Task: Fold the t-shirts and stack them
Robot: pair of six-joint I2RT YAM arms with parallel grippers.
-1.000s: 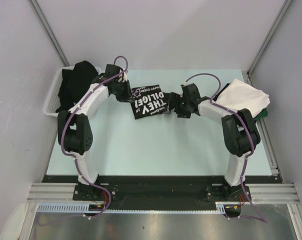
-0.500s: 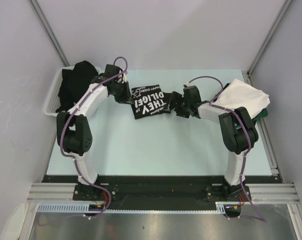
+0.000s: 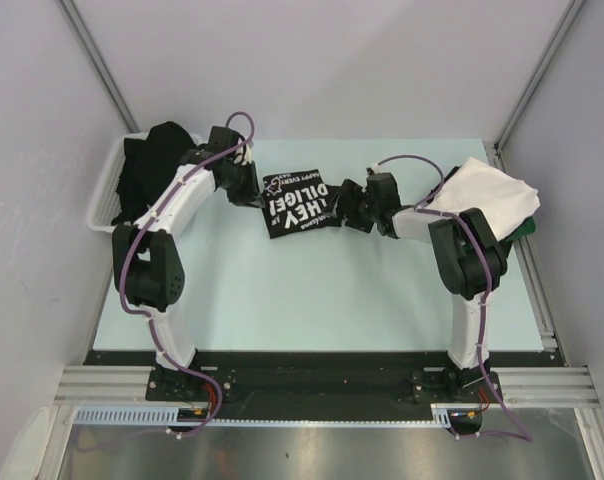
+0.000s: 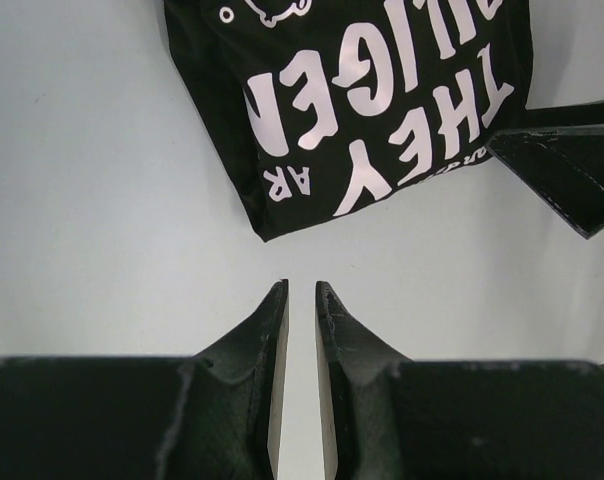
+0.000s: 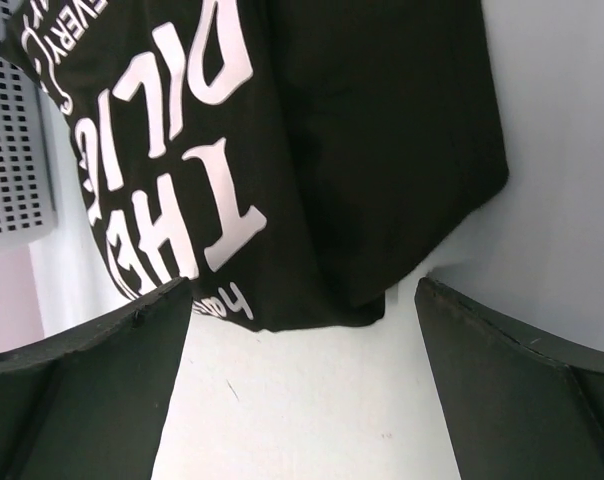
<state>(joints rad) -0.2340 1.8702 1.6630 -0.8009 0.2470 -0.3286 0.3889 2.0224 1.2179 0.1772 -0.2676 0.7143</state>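
My right gripper grips the black t-shirt by its folded edge next, leaving the opposite edge for my left gripper, so the t-shirt stacks flat.
A folded black t-shirt [image 3: 300, 203] with white block lettering lies flat at the table's middle back. My left gripper [image 3: 254, 195] hovers just off its left edge. In the left wrist view the shirt [image 4: 382, 110] lies beyond the left gripper [image 4: 301, 285], whose fingers stand a narrow gap apart with only bare table between them. My right gripper [image 3: 342, 210] is at the shirt's right edge, wide open. In the right wrist view the shirt's [image 5: 312, 150] folded edge reaches between the spread fingers of the right gripper [image 5: 302, 290]. A white t-shirt [image 3: 487, 190] lies on a dark green one [image 3: 529, 228] at the right.
A white slotted basket [image 3: 104, 190] at the table's left back edge holds a heap of black shirts [image 3: 152, 165]. Grey walls close in the table on three sides. A metal rail runs along the table's right edge [image 3: 538, 290].
My right arm has slid a little to the left, bringing its open gripper up to the lettered shirt's right edge. The left gripper and the shirt have stayed put.
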